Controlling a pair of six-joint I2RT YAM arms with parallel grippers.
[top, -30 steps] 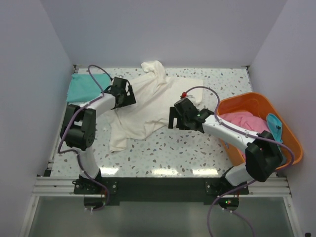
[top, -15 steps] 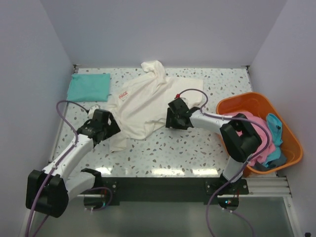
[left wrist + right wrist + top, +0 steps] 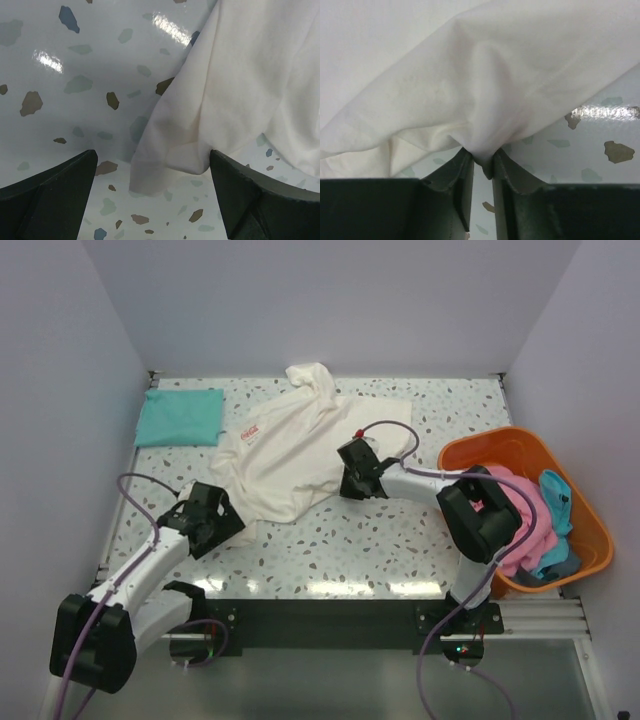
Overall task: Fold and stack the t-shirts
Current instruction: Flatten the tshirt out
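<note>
My left gripper needs to grab the cream t-shirt's near corner [image 3: 243, 534] [image 3: 159, 169] next, opposite my right gripper. I will then stretch, lift and spread the t-shirt so it can be folded.
A large cream t-shirt [image 3: 290, 445] with small red chest text lies crumpled across the middle of the table. My right gripper [image 3: 348, 480] is shut on its right-hand edge; in the right wrist view a pinch of cream cloth [image 3: 482, 150] bunches between the closed jaws. My left gripper [image 3: 222, 524] stands open just over the shirt's near-left corner [image 3: 155, 175], which lies flat between the wide-apart fingers [image 3: 250, 195]. A folded teal t-shirt [image 3: 180, 416] rests at the back left. Pink [image 3: 515, 515] and blue [image 3: 556, 510] t-shirts lie in the basket.
An orange plastic basket [image 3: 470, 448] stands at the right edge of the table, close behind my right arm. The speckled tabletop [image 3: 360, 540] shows in front of the cream shirt. Grey walls enclose the table on three sides.
My right gripper has closed on the cream shirt's edge. My left arm swung from the shirt's upper left down to its near-left corner, staying open.
</note>
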